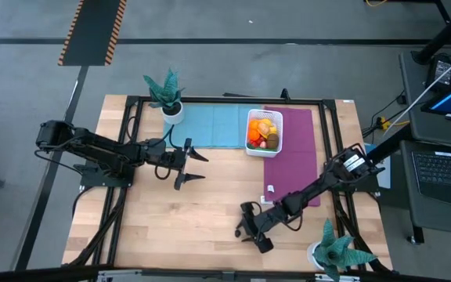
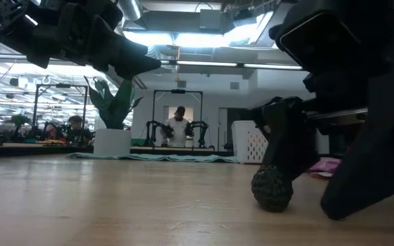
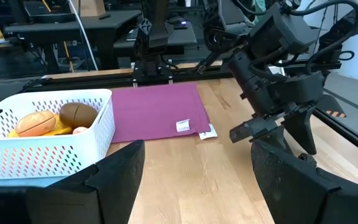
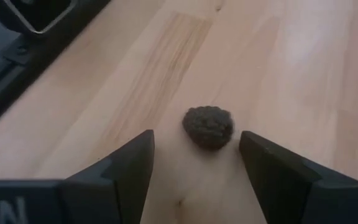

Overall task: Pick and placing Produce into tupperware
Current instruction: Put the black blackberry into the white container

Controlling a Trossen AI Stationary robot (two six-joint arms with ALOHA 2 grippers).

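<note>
My right gripper grabs the dark piece by its bumpy sides next, to add it to the produce in the tupperware point(image 1: 265, 131).
A dark, bumpy, roundish piece of produce point(image 4: 209, 127) lies on the bare wood near the table's front edge point(image 2: 272, 188). My right gripper point(image 4: 197, 146) is low over the table point(image 1: 247, 229) and open, with one finger on either side of the piece, which sits just ahead of the fingertips and apart from them. The basket point(image 1: 265, 131), a white perforated container, stands at the far middle and holds orange, yellow, brown and red produce point(image 3: 48, 121). My left gripper point(image 1: 198, 167) hangs open above the table's left middle with nothing between its fingers.
The container sits where a blue mat point(image 1: 214, 125) meets a purple mat point(image 1: 292, 157). A small white tag point(image 1: 271, 188) lies at the purple mat's near edge. Teal potted plants stand at far left point(image 1: 167, 94) and near right point(image 1: 335, 251). A black frame point(image 1: 131, 180) borders the tabletop.
</note>
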